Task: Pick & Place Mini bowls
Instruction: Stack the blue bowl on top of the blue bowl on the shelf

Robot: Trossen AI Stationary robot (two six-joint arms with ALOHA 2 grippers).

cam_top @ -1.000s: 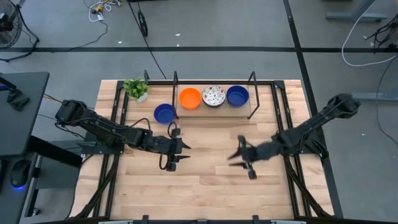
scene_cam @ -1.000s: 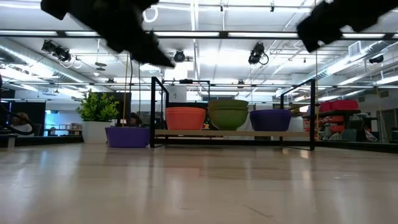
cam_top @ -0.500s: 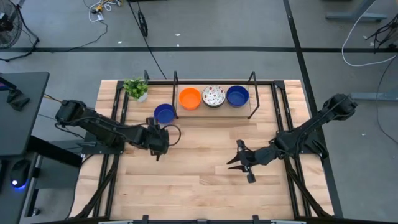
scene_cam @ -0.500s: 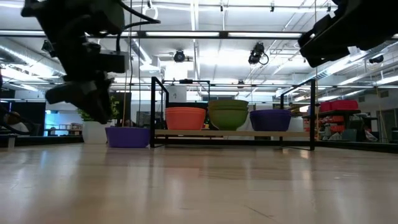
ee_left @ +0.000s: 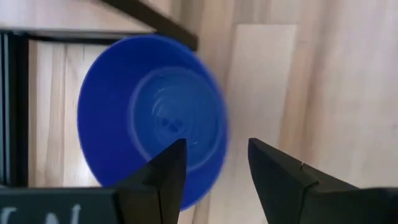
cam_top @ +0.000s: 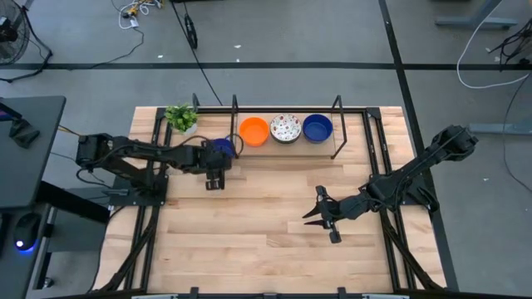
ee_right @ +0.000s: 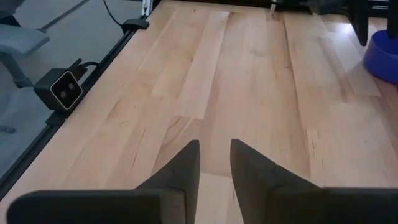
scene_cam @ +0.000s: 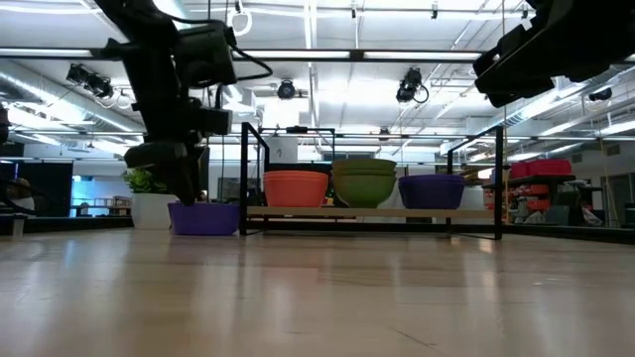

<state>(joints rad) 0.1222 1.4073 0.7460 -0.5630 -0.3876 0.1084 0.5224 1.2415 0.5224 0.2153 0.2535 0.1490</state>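
My left gripper should next grab the loose blue mini bowl by its rim (ee_left: 225, 134) to stack it with the rack's blue bowl.
A solid blue mini bowl (cam_top: 221, 146) (ee_left: 149, 118) (scene_cam: 205, 218) sits on its base on the table, just left of a black rack. On the rack's wooden board stand an orange bowl (cam_top: 253, 130), a white speckled bowl (cam_top: 285, 128) and another blue bowl (cam_top: 317, 127). My left gripper (cam_top: 219, 159) (ee_left: 217, 162) (scene_cam: 184, 188) points down over the loose blue bowl, open. One finger is over its inside, the other outside the rim. My right gripper (cam_top: 314, 209) (ee_right: 214, 155) hovers open over bare table, right of the middle.
The rack (cam_top: 337, 151) has black uprights and a rail along the table's far side. A small potted green plant (cam_top: 181, 118) stands at the far left corner, close behind the loose bowl. Bare wood (cam_top: 266, 241) fills the near half of the table.
My left gripper has swung from the middle of the table toward the far edge and the loose blue bowl. It has turned from lying level to pointing down over the bowl's rim. My right gripper sank slightly, then kept still.
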